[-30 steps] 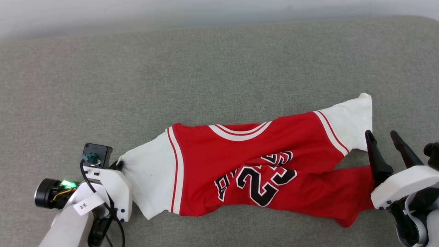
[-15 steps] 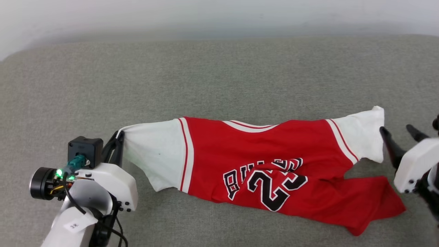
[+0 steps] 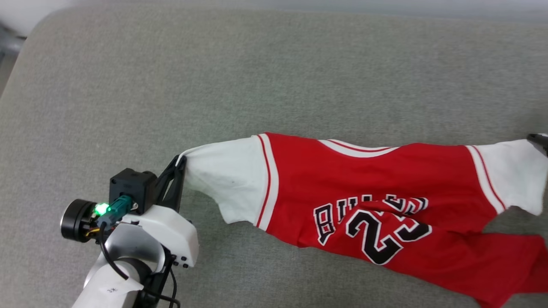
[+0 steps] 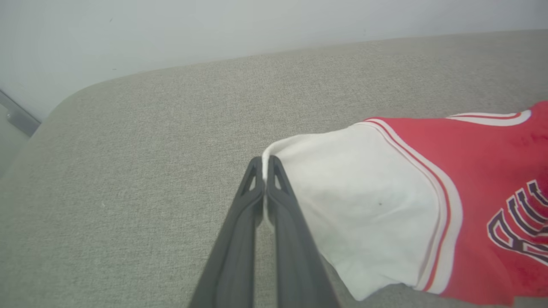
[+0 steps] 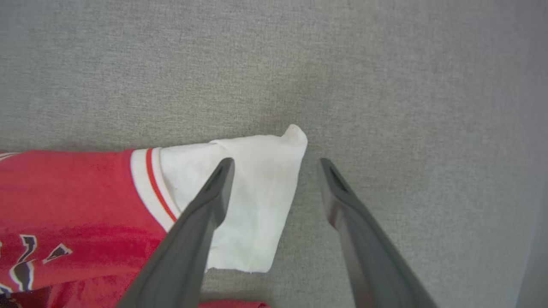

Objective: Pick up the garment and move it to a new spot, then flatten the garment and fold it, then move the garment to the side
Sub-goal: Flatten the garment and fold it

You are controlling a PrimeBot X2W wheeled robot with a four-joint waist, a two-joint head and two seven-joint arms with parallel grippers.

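Observation:
The robot's right gripper will next grab the white sleeve by its upper cuff corner (image 5: pixel 295 143), because the sleeve lies flat and only a small tip of it is turned up.
The garment (image 3: pixel 364 179), a red jersey with white sleeves and black "BULLS 23" lettering, lies stretched sideways on the grey cushion and is still creased at its lower right. My left gripper (image 3: pixel 180 161) is shut on the edge of the left white sleeve (image 4: pixel 355 205), and in the left wrist view its fingers (image 4: pixel 252 201) are pressed together around the cloth. My right gripper (image 5: pixel 276 164) is open just above the right white sleeve (image 5: pixel 257 214), one finger over the cloth and the other over bare cushion. One dark fingertip (image 3: pixel 538 137) of it shows at the right edge of the head view.
The grey fabric cushion (image 3: pixel 274 77) spreads widely behind and to the left of the garment. Its rounded far-left corner (image 4: pixel 72 98) meets a pale wall, with a metal strip (image 4: pixel 17 117) beyond it.
The head camera has shifted. My left gripper has kept its hold and raised the left sleeve, so the garment is pulled straighter. My right gripper has moved from beside the hem up to the right sleeve.

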